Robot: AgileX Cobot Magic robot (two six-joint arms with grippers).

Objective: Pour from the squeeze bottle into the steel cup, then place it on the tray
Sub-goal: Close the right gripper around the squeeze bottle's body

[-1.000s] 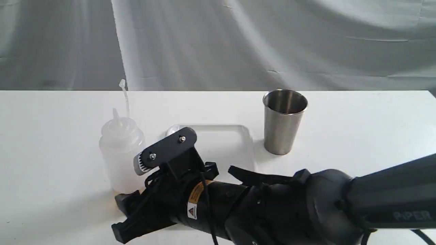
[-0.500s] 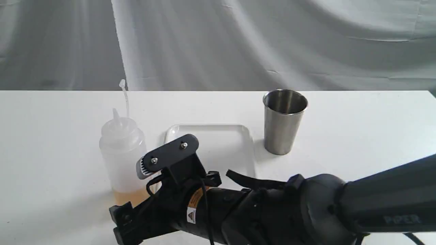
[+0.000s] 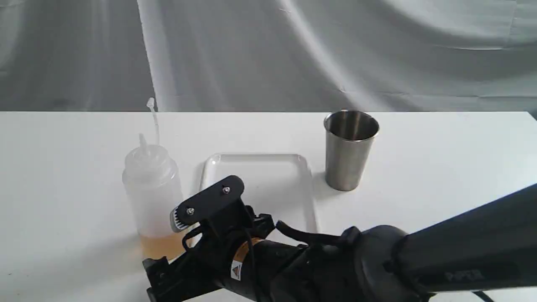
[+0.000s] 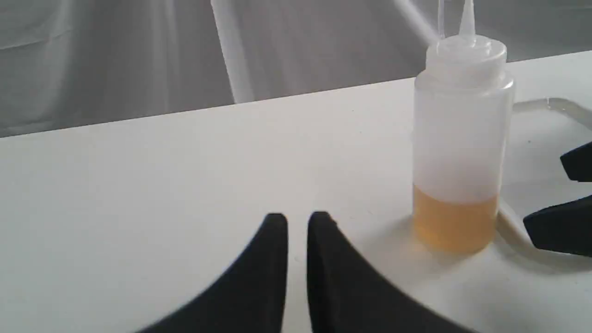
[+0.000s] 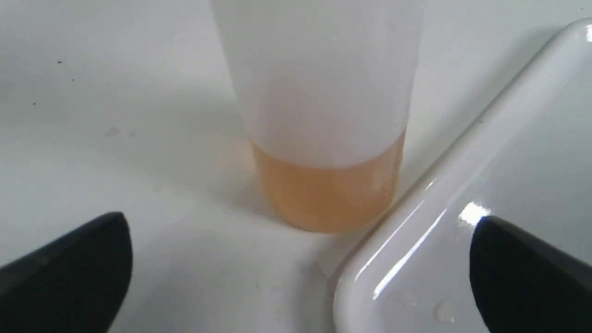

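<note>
The right gripper grabs the squeeze bottle by its body next. That leaves the squeeze bottle's nozzle free to pour into the steel cup.
The squeeze bottle stands upright on the white table, amber liquid at its bottom and its cap strap sticking up. Its base sits just beside the rim of the white tray. The steel cup stands upright to the right of the tray's far corner. My right gripper reaches across from the right and is open, its fingers spread wide in front of the bottle and holding nothing. My left gripper is shut on nothing, low over the table, with the bottle some way off.
A creased grey cloth hangs behind the table's far edge. The right arm's thick black body lies across the near side of the table, in front of the tray.
My right gripper has sunk lower in front of the bottle, uncovering the amber liquid at its base. The bottle, cup and tray have not moved.
</note>
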